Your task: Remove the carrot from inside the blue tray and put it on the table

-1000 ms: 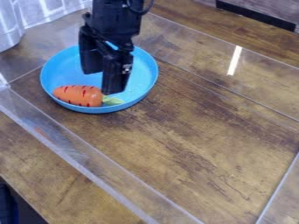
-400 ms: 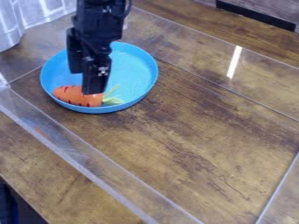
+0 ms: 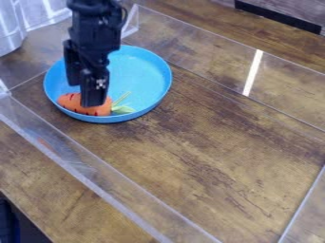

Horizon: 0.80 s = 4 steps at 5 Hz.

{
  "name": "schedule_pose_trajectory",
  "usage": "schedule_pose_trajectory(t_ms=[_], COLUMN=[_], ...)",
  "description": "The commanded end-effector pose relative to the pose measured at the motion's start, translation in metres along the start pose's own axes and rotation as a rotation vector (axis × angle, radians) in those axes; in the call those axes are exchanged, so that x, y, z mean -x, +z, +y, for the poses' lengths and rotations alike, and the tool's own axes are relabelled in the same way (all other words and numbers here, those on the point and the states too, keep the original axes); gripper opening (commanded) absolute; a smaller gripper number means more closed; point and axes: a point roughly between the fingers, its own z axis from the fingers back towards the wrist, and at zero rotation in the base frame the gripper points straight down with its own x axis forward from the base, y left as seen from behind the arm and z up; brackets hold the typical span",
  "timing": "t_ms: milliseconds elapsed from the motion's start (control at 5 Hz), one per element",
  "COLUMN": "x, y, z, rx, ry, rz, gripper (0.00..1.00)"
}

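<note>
My gripper grabs the carrot by its orange middle next, to move the carrot out of the blue tray onto the table.
The small orange carrot lies in the near-left part of the round blue tray, its green top pointing right. My black gripper points straight down over the carrot, open, with a finger on either side of the carrot's middle and the tips low over it. The gripper hides part of the carrot, and I cannot tell whether the fingers touch it. The tray rests on the dark wood table.
A pale object stands at the far left corner, close to the tray. Raised edges of the clear covering run diagonally across the near side of the table. The table's front edge drops off at the bottom left.
The gripper has moved left and down inside the tray, from above the tray's middle to right over the carrot. It stayed open. The carrot has not moved.
</note>
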Motion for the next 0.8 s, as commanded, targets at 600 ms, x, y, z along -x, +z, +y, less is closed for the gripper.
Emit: schedule_pose_trajectory(t_ms=[600], x=[-0.008], y=[-0.019], z=[0.035], rx=[-0.060], ry=[0.035], rz=[-0.110], gripper=[1.00])
